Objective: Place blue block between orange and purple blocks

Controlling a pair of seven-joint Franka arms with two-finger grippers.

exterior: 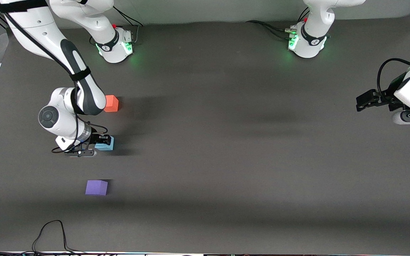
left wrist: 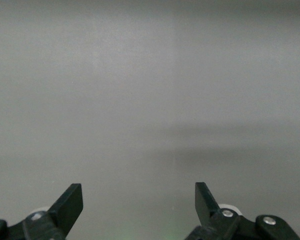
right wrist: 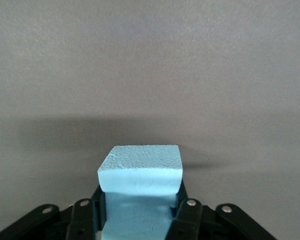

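The blue block (exterior: 105, 144) would stand between the orange and purple blocks, its base on the mat; my right gripper should open.
The blue block (exterior: 105, 144) is held in my right gripper (exterior: 100, 143), low over the dark mat between the other two cubes. In the right wrist view the blue block (right wrist: 140, 192) fills the gap between the fingers (right wrist: 187, 215), which press on its sides. The orange block (exterior: 111, 103) sits on the mat farther from the front camera, partly hidden by the right arm. The purple block (exterior: 96, 187) sits nearer to the front camera. My left gripper (exterior: 363, 100) waits open and empty at the left arm's end of the table; its fingertips (left wrist: 70, 202) stand wide apart over bare mat.
The dark grey mat (exterior: 226, 160) covers the table. A black cable (exterior: 50, 231) loops along the mat's edge nearest the front camera. Both arm bases (exterior: 306, 42) stand along the edge farthest from it.
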